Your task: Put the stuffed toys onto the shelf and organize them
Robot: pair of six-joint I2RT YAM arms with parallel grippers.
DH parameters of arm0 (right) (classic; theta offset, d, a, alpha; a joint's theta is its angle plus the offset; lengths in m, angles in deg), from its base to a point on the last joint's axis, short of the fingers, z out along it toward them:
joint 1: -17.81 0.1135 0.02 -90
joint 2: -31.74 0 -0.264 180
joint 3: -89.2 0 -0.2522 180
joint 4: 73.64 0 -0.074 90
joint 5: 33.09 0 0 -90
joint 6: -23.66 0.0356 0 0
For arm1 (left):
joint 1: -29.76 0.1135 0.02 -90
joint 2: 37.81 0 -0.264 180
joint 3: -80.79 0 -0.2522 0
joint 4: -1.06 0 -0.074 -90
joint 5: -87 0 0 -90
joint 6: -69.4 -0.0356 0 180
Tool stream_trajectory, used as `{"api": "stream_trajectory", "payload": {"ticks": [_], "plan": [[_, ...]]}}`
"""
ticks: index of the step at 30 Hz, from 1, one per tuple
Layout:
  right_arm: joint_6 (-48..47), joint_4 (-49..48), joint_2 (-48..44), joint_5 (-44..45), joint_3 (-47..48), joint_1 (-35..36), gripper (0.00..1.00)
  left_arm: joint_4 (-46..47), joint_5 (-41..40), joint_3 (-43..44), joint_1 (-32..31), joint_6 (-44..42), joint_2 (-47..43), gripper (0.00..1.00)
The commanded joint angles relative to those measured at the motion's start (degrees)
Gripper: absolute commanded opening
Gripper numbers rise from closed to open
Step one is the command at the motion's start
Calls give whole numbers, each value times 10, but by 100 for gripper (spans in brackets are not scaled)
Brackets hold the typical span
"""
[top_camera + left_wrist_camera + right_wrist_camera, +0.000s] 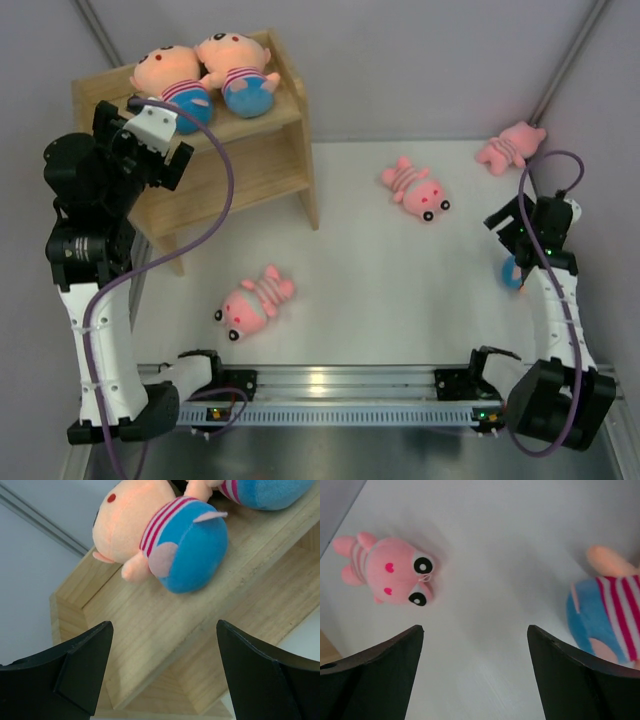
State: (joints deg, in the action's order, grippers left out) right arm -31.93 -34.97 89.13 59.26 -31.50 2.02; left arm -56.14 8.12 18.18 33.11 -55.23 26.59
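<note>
I need to reach the middle pink pig with my right gripper and grab its head (425, 198) (398, 571). The pig's striped body then stays free for the handover to my left gripper.
The wooden shelf (268, 150) stands at the back left. Two peach dolls (170, 75) (238, 68) lie side by side on its top tier. In the left wrist view the near doll (165, 540) lies just ahead, with the second doll (265, 490) at the top edge. My left gripper (168, 152) (162, 670) is open and empty over the shelf's left front. Three pink pigs lie on the table, front (255, 303), middle (415, 188) and back right (510, 147). My right gripper (512, 232) (475, 670) is open and empty above the table. A third doll (610, 615) lies just to its right, mostly hidden by the arm from above (511, 272).
The shelf's lower tier (270, 610) shows bare wood. The middle pig (390, 572) lies ahead and left of the right gripper. Grey walls close in the back and right sides. A metal rail (340, 385) with the arm bases runs along the near edge.
</note>
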Motion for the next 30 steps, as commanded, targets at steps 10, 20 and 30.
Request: {"api": "stream_trajectory", "payload": {"ticks": [10,20,30], "plan": [[-23,-145,369,-119,238,148,99,-155,91,-80,2,77,-150,90],[5,-118,555,-66,345,203,60,-263,167,-183,2,27,-255,91],[-283,-3,293,-215,261,230,0,-284,231,-288,2,-58,-253,91]]}}
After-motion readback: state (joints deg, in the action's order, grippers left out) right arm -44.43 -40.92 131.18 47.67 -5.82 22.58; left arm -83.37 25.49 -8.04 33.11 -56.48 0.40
